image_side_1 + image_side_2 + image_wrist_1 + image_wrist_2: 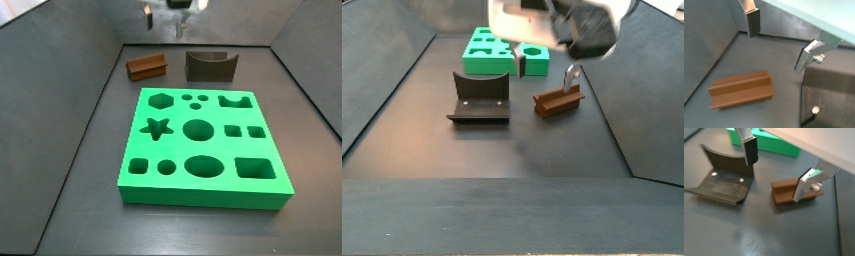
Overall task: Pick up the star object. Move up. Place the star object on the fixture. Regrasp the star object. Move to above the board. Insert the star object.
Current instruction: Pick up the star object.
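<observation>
My gripper grabs the star object by its long ridged sides next, to carry it to the fixture (pixel 210 66) (pixel 827 97).
The brown star object (pixel 741 89) lies on its side on the dark floor and also shows in the other wrist view (pixel 785 193). In both side views it (pixel 146 66) (pixel 556 102) sits beside the fixture (pixel 210 66) (pixel 480 97), which stands empty. My gripper (pixel 777 47) (pixel 777 173) is open and empty. It hangs well above the floor, with one finger (pixel 806 185) in front of the star object. It is at the top of a side view (pixel 163 24) and above the star in the other (pixel 567 72). The green board (pixel 201 150) (pixel 767 145) lies flat.
Sloped dark walls (pixel 80 90) enclose the floor on the sides and back. The fixture's base plate (pixel 721 183) with its screws is close to one finger (pixel 749 150). The board (pixel 502 50) takes up one end of the bin.
</observation>
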Controlling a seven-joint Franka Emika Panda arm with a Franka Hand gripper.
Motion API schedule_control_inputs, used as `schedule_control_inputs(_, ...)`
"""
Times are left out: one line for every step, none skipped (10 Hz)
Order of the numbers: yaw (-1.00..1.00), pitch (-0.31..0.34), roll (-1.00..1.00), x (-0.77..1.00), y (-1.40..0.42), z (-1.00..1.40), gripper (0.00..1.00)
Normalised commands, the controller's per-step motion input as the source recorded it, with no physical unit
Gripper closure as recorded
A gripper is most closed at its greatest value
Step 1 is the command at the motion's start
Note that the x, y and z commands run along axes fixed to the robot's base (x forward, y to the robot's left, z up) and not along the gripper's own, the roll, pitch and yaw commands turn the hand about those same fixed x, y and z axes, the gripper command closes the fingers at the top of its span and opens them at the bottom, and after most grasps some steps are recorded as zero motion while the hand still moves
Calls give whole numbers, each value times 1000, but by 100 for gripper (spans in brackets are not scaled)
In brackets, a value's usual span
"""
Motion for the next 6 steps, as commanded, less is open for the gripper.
schedule_control_inputs(-1000,-174,-9,-37,0,-786,0)
schedule_control_inputs(-1000,-184,-23,-37,0,-737,0)
schedule_control_inputs(-903,-139,-76,-103,-57,-749,0)
schedule_control_inputs(-749,-156,-97,-217,-154,-771,0)
schedule_control_inputs(-511,-187,-104,-346,-394,-757,0)
schedule_control_inputs(-380,-180,-64,-417,-483,-689,0)
